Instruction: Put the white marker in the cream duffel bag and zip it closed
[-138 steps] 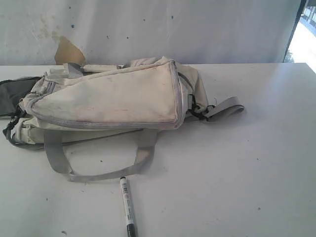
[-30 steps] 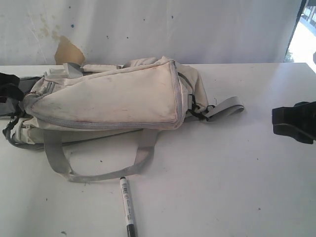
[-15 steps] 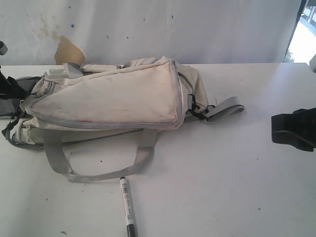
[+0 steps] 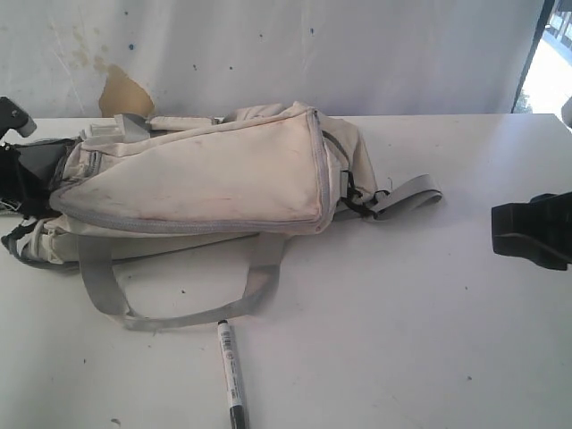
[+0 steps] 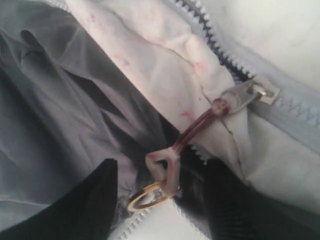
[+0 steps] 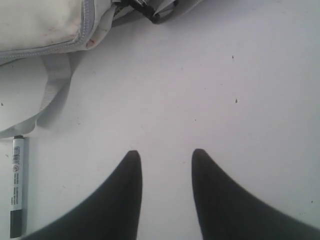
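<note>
My left gripper needs to run the zipper slider (image 5: 263, 90) along the grey track of the duffel bag, so next it should grab the reddish pull cord by its gold-ringed end (image 5: 165, 174).
The cream duffel bag (image 4: 206, 174) lies on its side on the white table, its grey handle strap (image 4: 179, 304) looped toward the front. In front of that strap the white marker (image 4: 231, 375) lies flat, black cap nearest the camera. It also shows at the edge of the right wrist view as the marker (image 6: 16, 185). My left gripper (image 4: 13, 174) is at the bag's left end. Seen from the left wrist, the left gripper (image 5: 160, 170) is open astride a reddish zipper pull cord (image 5: 200, 125) with a gold ring (image 5: 147, 196), beside the dark grey lining (image 5: 55, 100). My right gripper (image 6: 165, 152) hangs open over bare table.
A grey shoulder strap (image 4: 407, 195) with black buckles trails from the bag's right end. The right gripper (image 4: 536, 228) sits at the right edge of the exterior view. A stained white wall (image 4: 286, 54) backs the table. The zipper slider (image 5: 252, 92) sits on the grey zipper track.
Both grippers came into view. In the last second the left gripper pushed in against the bag's left end, nudging the flap's tip rightward. The right gripper stayed almost still. The marker has not moved.
</note>
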You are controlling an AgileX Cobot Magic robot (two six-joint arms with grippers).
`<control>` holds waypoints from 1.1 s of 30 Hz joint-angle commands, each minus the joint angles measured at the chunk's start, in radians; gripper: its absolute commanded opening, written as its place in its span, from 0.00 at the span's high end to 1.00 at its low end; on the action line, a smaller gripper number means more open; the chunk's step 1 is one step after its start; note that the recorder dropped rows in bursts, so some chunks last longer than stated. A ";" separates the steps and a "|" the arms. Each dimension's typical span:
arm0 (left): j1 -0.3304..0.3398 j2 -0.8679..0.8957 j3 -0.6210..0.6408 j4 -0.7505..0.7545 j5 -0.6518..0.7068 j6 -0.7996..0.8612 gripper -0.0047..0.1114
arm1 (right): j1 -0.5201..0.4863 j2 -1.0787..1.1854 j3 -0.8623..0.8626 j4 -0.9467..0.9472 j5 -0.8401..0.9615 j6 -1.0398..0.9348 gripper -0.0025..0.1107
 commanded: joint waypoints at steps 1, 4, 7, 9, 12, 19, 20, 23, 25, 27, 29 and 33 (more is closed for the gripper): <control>0.000 0.034 -0.004 -0.114 0.027 0.024 0.51 | -0.004 0.000 -0.003 0.003 -0.007 -0.012 0.69; -0.002 0.035 -0.006 -0.124 0.032 0.025 0.73 | -0.004 0.000 -0.003 0.003 -0.010 -0.012 0.69; -0.002 0.006 -0.006 -0.124 0.063 0.010 0.96 | -0.004 0.000 -0.003 0.007 -0.013 -0.012 0.69; -0.002 -0.024 -0.006 -0.119 0.072 -0.034 0.96 | -0.004 0.000 -0.003 0.022 -0.013 -0.012 0.69; -0.002 -0.077 -0.006 -0.091 0.074 -0.090 0.96 | -0.004 0.000 -0.003 0.033 -0.013 -0.012 0.69; -0.002 -0.178 -0.006 -0.036 0.149 -0.256 0.96 | -0.004 0.023 -0.019 0.068 0.014 -0.043 0.69; -0.002 -0.187 -0.006 -0.036 0.172 -0.266 0.96 | -0.004 0.035 -0.027 0.093 0.024 -0.065 0.69; -0.002 -0.198 -0.006 -0.036 0.256 -0.339 0.96 | -0.004 0.080 -0.056 0.219 0.060 -0.159 0.69; -0.002 -0.200 -0.006 -0.038 0.312 -0.374 0.96 | -0.002 0.117 -0.078 0.299 0.086 -0.224 0.69; -0.002 -0.200 -0.006 -0.017 0.399 -0.408 0.96 | 0.019 0.183 -0.113 0.370 0.115 -0.293 0.69; -0.002 -0.213 -0.002 -0.011 0.422 -0.464 0.96 | 0.065 0.248 -0.152 0.372 0.129 -0.294 0.69; -0.002 -0.257 0.006 -0.003 0.420 -0.565 0.96 | 0.173 0.371 -0.243 0.417 0.108 -0.294 0.69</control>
